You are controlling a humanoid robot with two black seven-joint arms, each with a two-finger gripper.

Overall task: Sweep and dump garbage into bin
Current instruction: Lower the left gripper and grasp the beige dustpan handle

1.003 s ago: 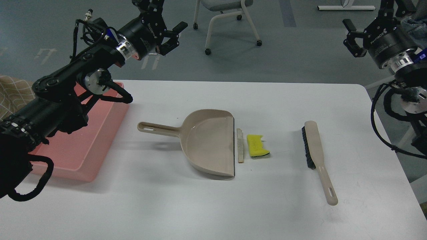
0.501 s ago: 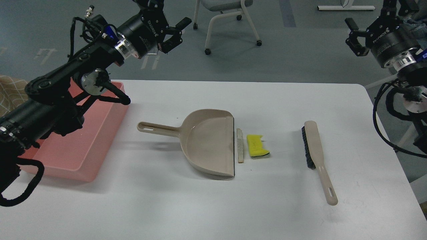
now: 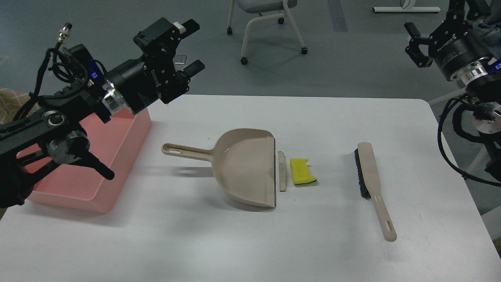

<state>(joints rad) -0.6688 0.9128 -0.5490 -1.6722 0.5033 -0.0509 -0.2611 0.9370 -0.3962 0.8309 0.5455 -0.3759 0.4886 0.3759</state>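
My left gripper should grab the dustpan by its handle next, so it can hold the dustpan for the garbage and dump it.
The thin whitish bread-like slice lies on the white table right at the lip of the beige dustpan. The yellow sponge-like piece lies just right of the slice. The pink bin stands at the table's left edge, partly hidden by my left arm. My left gripper is open and empty, in the air above the table's back left, up and left of the dustpan handle. My right gripper is open and empty, high beyond the table's back right corner.
A beige hand brush with black bristles lies right of the sponge, handle toward the front. A wheeled chair stands on the floor behind the table. A beige checked cloth shows at the far left.
My left arm has swung downward, and its gripper has turned and come lower, near the bin's back corner. The right gripper has barely moved. The things on the table have not moved.
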